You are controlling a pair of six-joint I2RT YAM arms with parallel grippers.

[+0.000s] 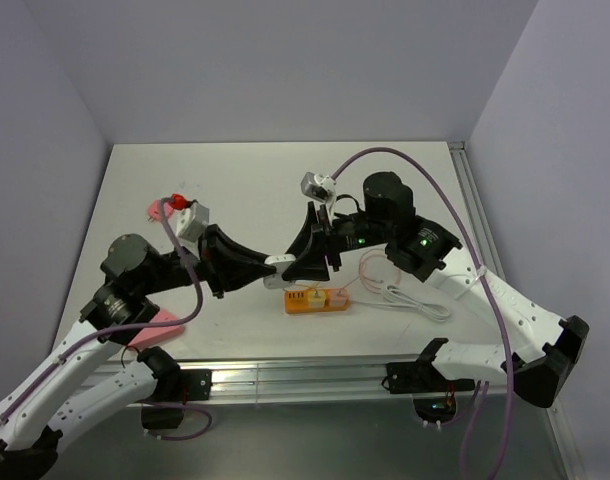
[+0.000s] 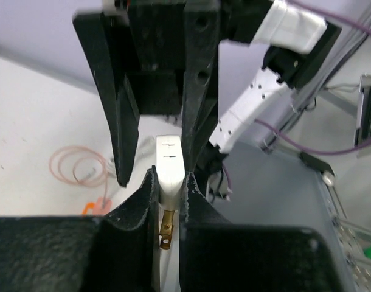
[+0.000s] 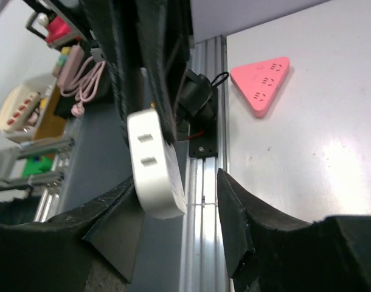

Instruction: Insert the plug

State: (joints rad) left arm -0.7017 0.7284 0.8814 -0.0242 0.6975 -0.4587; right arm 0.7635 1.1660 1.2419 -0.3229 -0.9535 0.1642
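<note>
My right gripper is going to grab the white plug by its body [image 2: 169,158] next, opposite the brass prong, which leaves the prong [image 2: 166,228] free to insert.
The white plug [image 1: 278,262] hangs in the air above the table's middle, between both grippers. My left gripper [image 1: 270,268] is shut on it. In the left wrist view the plug [image 2: 171,173] is pinched between my two pads, with a brass prong [image 2: 166,228] pointing back toward the camera. My right gripper [image 1: 303,262] faces it, open. In the right wrist view the plug [image 3: 154,164] rests near the left finger, with a clear gap to the right finger [image 3: 240,219]. An orange power strip [image 1: 317,300] lies on the table just below.
A pink triangular power strip [image 1: 150,325] lies at the near left of the table, also seen as a pink triangle [image 3: 261,82] in the right wrist view. A white cable [image 1: 405,298] loops right of the orange strip. An aluminium rail [image 1: 305,375] runs along the near edge.
</note>
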